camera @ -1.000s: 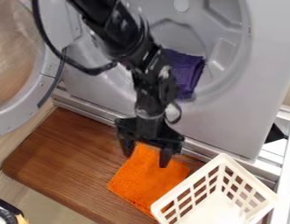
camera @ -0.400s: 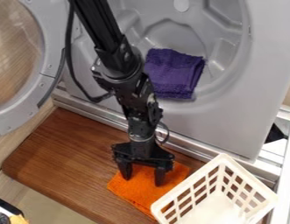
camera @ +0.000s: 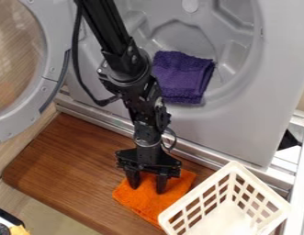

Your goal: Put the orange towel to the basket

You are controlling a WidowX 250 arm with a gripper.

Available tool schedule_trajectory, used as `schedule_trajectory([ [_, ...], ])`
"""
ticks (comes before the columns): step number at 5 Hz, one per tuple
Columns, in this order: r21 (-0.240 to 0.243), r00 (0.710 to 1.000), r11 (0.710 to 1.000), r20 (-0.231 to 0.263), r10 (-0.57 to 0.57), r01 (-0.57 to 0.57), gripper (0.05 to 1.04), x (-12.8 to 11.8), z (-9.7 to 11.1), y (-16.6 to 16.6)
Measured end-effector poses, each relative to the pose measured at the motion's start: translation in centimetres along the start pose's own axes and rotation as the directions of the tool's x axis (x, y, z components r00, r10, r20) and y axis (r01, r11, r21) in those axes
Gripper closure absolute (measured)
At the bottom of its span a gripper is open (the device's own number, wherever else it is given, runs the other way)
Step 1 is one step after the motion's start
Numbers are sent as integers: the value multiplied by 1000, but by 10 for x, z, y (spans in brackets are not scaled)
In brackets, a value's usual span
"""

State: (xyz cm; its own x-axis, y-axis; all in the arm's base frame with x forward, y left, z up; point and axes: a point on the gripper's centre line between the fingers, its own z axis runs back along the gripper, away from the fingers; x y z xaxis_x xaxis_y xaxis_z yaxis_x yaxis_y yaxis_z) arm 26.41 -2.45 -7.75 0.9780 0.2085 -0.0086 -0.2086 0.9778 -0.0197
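I should next grab the towel's upper part with my gripper. Then the orange towel (camera: 144, 199) can go into the white basket.
The black gripper (camera: 148, 188) hangs down over the orange towel (camera: 144, 199), its two fingers apart and their tips at the cloth, with orange fabric visible between them. The towel lies folded on the brown wooden board, partly covered at its upper side by the gripper. To its right stands the white plastic basket (camera: 206, 200), whose near left corner is close to the towel's lower right edge.
Behind the board is a grey washer drum with a purple towel (camera: 182, 77) inside. Its round door (camera: 48, 78) stands open at the left. The brown board (camera: 68, 170) extends left of the gripper.
The gripper has come down and toward the near side onto the orange towel. Its fingers have drawn somewhat closer together, and the towel's right corner has shifted slightly inward.
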Motion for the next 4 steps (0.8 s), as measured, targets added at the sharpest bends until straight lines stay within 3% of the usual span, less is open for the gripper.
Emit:
schedule_trajectory([
  [1,1,1000,1000,-10,-5,5,712,0,1,-3],
  [2,7,1000,1000,-10,-7,7,915,0,2,-3],
  [3,32,999,999,7,-34,34,996,2,15,-3],
  [4,52,999,998,22,-31,30,1000,5,25,0],
])
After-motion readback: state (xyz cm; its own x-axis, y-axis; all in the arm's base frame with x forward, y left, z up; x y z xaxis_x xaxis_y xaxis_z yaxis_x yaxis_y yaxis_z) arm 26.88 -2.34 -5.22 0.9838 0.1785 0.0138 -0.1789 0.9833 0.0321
